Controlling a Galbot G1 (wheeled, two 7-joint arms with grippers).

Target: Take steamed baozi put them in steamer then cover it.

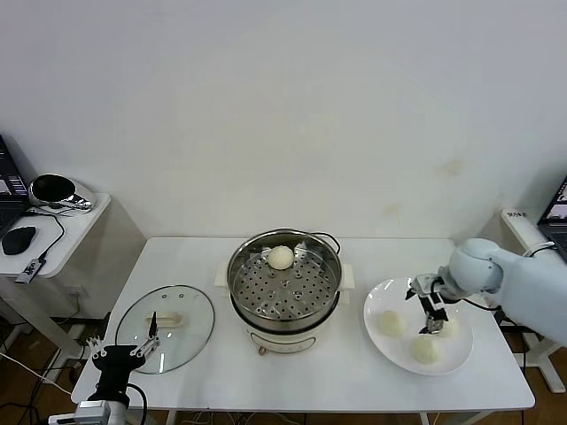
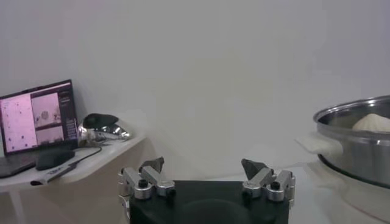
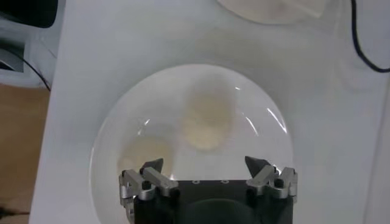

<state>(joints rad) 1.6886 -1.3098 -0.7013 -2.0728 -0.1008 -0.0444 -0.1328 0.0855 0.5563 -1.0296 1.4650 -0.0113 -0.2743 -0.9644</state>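
My right gripper moves toward the nearest baozi next and closes only then, since its fingers stop short of that baozi in the right wrist view.
The steel steamer (image 1: 283,285) stands at the table's middle on its cream cooker base, with one baozi (image 1: 281,257) at its far side. Three more baozi (image 1: 391,322) (image 1: 426,349) (image 1: 448,328) lie on a white plate (image 1: 390,352) to the right. My right gripper (image 1: 432,320) is open and empty, low over the plate among them. In the right wrist view (image 3: 207,164) two baozi (image 3: 207,119) (image 3: 145,153) lie ahead of it. The glass cover (image 1: 166,329) lies flat at the left. My left gripper (image 1: 120,356) is open and idle at the front left corner, also in its wrist view (image 2: 204,165).
The steamer (image 2: 356,140) with its baozi (image 2: 373,123) shows at the side of the left wrist view. A black cord runs behind the steamer. A side table (image 1: 53,226) with a laptop (image 2: 36,119), mouse and metal bowl stands at the far left.
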